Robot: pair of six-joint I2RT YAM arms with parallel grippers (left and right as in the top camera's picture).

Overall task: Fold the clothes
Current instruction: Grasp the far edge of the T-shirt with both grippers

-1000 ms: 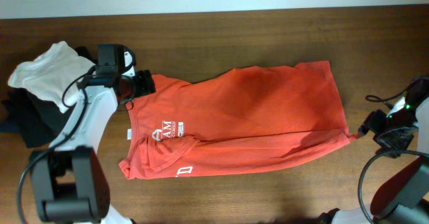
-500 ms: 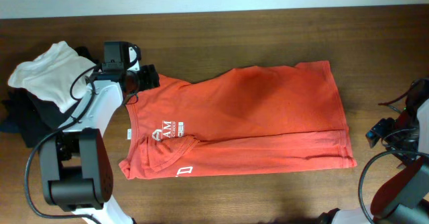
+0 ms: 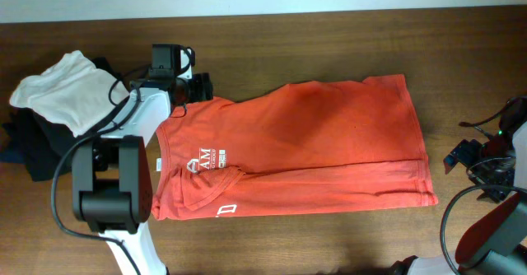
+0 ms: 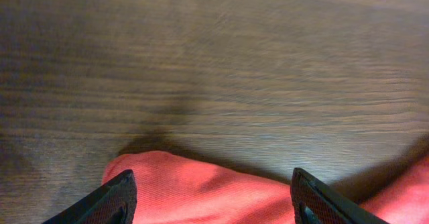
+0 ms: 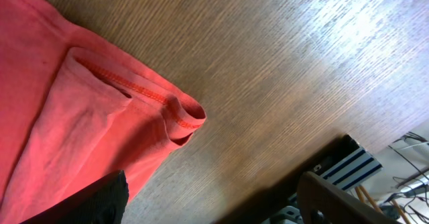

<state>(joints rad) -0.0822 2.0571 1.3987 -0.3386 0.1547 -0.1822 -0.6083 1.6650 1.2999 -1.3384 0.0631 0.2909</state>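
The robot's left gripper next needs to fold the far edge of the T-shirt over lengthwise, so it should grab the T-shirt by its far corner at the lettered end.
The red-orange T-shirt (image 3: 305,147) lies across the middle of the wooden table, folded lengthwise, white lettering near its left end. My left gripper (image 3: 202,87) is open at the shirt's top left corner; in the left wrist view the red cloth (image 4: 214,190) lies between the spread fingers (image 4: 211,200). My right gripper (image 3: 458,156) is open and empty, just off the shirt's right hem. The right wrist view shows the hem corner (image 5: 177,113) in front of the spread fingers (image 5: 214,197).
A white folded garment (image 3: 62,90) lies on black folded garments (image 3: 33,147) at the left end of the table. The table's front edge and a striped object below it (image 5: 352,167) show in the right wrist view.
My left gripper has moved right along the shirt's top edge to the upper left corner. My right gripper let go of the lower right hem corner and drew back; the hem now lies flat.
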